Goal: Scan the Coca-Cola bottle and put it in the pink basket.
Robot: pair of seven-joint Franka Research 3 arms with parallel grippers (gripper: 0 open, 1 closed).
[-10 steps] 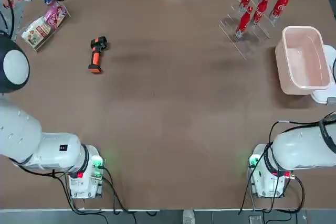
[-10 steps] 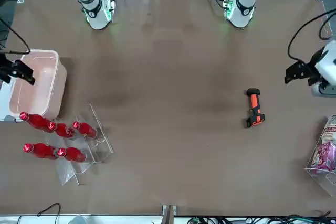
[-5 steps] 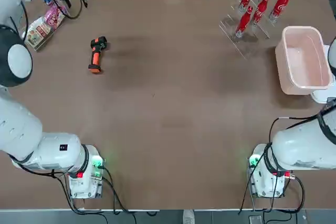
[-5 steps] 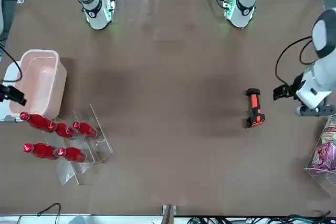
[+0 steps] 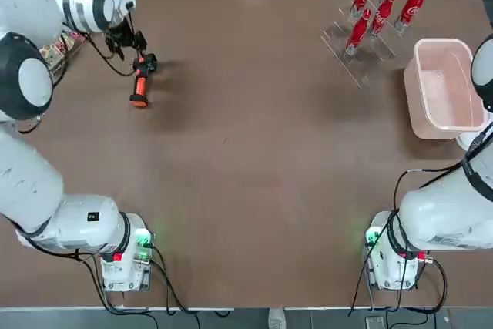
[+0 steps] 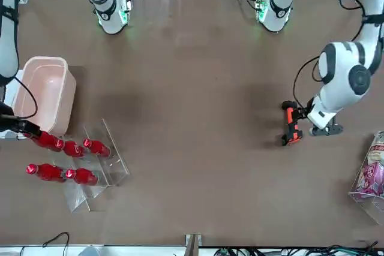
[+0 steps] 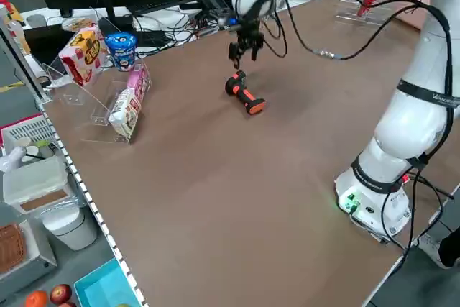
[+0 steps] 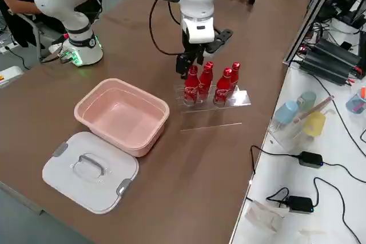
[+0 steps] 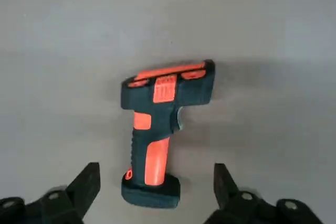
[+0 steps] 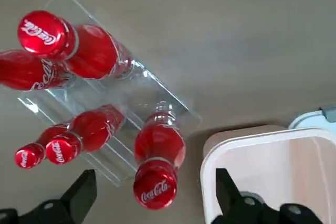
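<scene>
The scanner's head is wide across the top of the scanner. The robot's left gripper needs to scan the Coca-Cola bottle next, so it should pick up the scanner by its slim handle (image 9: 150, 153).
Several red Coca-Cola bottles (image 5: 414, 1) stand in a clear rack (image 5: 347, 59) at the far right of the table. My right gripper (image 10: 153, 192) hangs open just above them, over the bottle (image 10: 157, 163) nearest the pink basket (image 5: 409, 94), and holds nothing. In the right side view this gripper (image 8: 191, 61) sits over the bottle caps. The basket lies open with nothing in it, beside the rack. At the far left, my left gripper (image 9: 155, 184) hovers open over the black-and-orange scanner (image 9: 160, 121), its fingers on either side of the handle's end without touching it.
The basket's white lid (image 8: 88, 170) lies on the table next to the basket. Snack packs in a clear holder (image 7: 129, 98) stand at the far left corner, behind the scanner (image 5: 140, 78). Cables run along the back edge.
Both arms swung towards the far edge. The left gripper travelled from the table's left edge to above the scanner. The right gripper went from beside the basket to above the bottles.
</scene>
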